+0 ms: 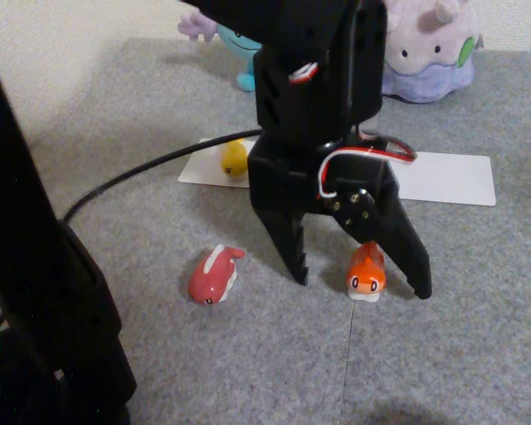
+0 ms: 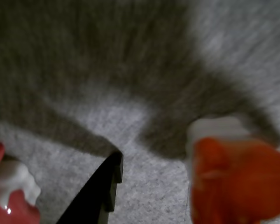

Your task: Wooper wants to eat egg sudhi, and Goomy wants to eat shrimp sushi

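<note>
My gripper grabs the shrimp sushi by its orange body next, to serve Goomy on the white sheet.
My black gripper hangs open just above the grey carpet. The orange shrimp sushi sits between its fingers, closer to the right one and touching neither. In the wrist view the shrimp sushi looms blurred at the lower right, with one black finger to its left. The yellow egg sudhi rests on a white sheet behind the gripper. Blue Wooper stands at the back, partly hidden by the arm. Lavender Goomy sits at the back right.
A dark red, white-striped figurine lies on the carpet left of the gripper and shows at the wrist view's lower left. My arm's black cable hangs above the carpet. My own black arm fills the left foreground.
</note>
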`<state>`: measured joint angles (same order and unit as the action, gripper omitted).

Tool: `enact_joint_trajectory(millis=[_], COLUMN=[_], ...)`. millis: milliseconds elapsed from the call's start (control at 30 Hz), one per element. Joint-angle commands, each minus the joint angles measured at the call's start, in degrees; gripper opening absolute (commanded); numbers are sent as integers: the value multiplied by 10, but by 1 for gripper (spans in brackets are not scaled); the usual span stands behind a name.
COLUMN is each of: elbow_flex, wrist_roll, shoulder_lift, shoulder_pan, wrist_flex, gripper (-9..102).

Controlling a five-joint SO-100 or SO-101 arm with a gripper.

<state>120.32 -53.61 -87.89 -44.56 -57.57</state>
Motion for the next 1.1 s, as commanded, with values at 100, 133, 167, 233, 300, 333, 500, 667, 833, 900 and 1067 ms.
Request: enact_joint_trajectory(millis=[100, 133, 167, 233, 300, 333, 500, 667, 833, 900, 1067], elbow_flex=[-14, -14, -14, -14, -14, -14, -33, -149, -360, -446, -640], wrist_roll=[1, 1, 1, 1, 1, 1, -21, -45, -78, -82, -91], shoulder_lift=[24, 24, 24, 24, 24, 24, 23, 23, 34, 50, 149], shoulder_pan=[-14, -17, -18, -20, -20, -20, -26, -20, -10, 1, 18], wrist_flex=[10, 10, 10, 10, 10, 10, -5, -117, -233, -272, -354], gripper=[29, 27, 24, 19, 14, 12, 3, 2, 2, 2, 2])
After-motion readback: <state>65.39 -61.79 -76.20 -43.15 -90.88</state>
